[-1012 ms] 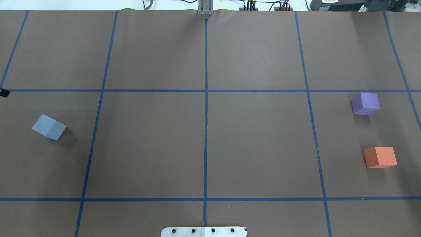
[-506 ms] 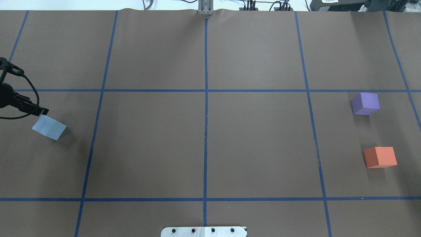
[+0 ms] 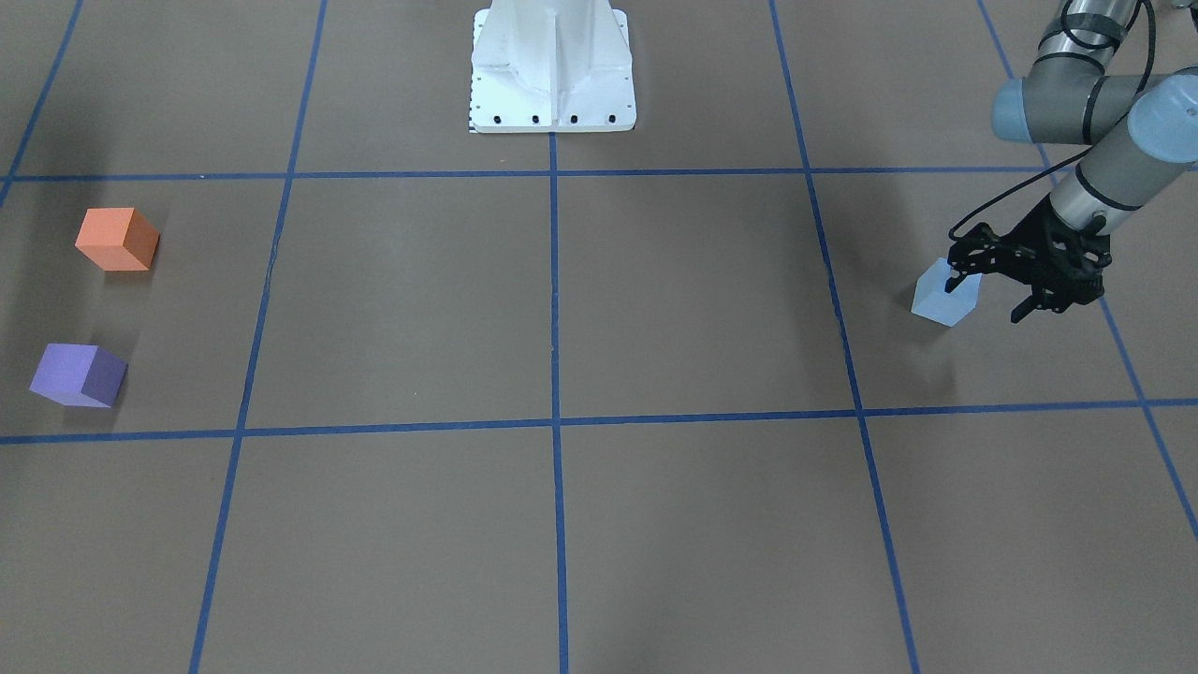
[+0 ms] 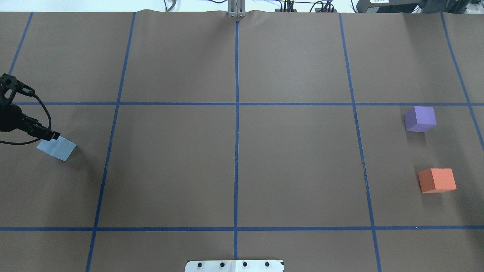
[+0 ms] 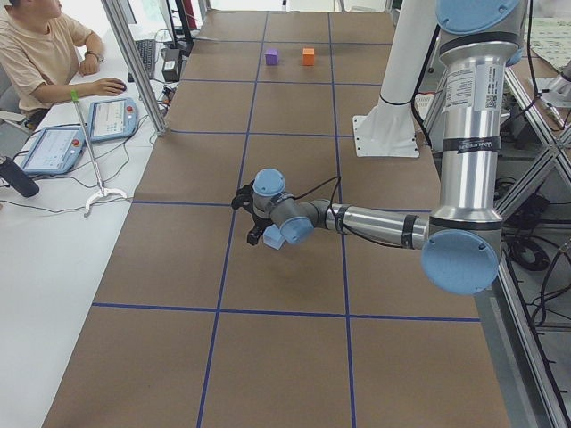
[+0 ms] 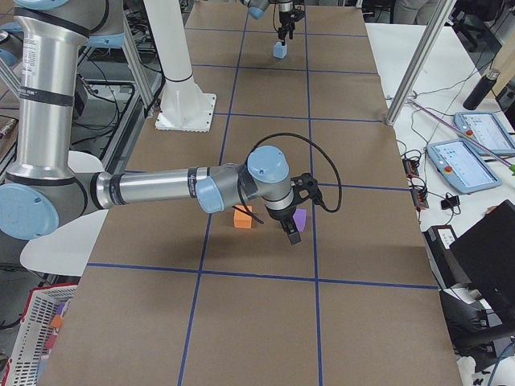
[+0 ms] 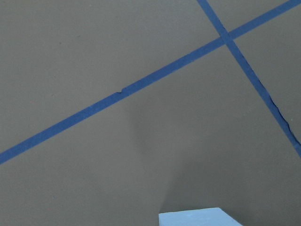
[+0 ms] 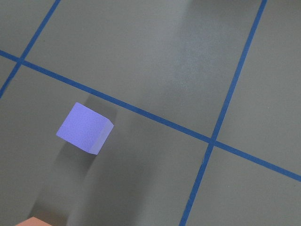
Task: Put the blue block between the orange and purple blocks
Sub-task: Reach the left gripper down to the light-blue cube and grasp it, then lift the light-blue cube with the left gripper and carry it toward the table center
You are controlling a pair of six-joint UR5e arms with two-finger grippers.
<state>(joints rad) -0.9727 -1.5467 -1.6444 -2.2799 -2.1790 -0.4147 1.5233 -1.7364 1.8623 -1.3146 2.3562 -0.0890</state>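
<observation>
The blue block (image 3: pixel 947 300) should go between the orange and purple blocks, so the robot's left gripper should grab the blue block's opposite sides next.
The blue block (image 3: pixel 947 300) lies on the brown table at my left side; it also shows in the overhead view (image 4: pixel 57 149) and at the bottom edge of the left wrist view (image 7: pixel 200 218). My left gripper (image 3: pixel 989 298) is open and empty, low over the block's outer edge, with one fingertip (image 4: pixel 51 134) over its corner. The purple block (image 4: pixel 420 119) and the orange block (image 4: pixel 437 180) sit apart on the far right side. My right gripper (image 6: pixel 294 232) hovers off to the outer side of those two blocks and shows only in the exterior right view. It is open.
Blue tape lines divide the table into squares. The white robot base (image 3: pixel 552 65) stands at the middle of the robot's edge. An operator (image 5: pixel 40 53) sits at a side desk with tablets (image 5: pixel 111 118) and a metal post (image 5: pixel 134 62).
My left arm has come in from the overhead view's left edge and moved toward the blue block. Its fingertip is now over the block's corner. The blocks have not moved.
</observation>
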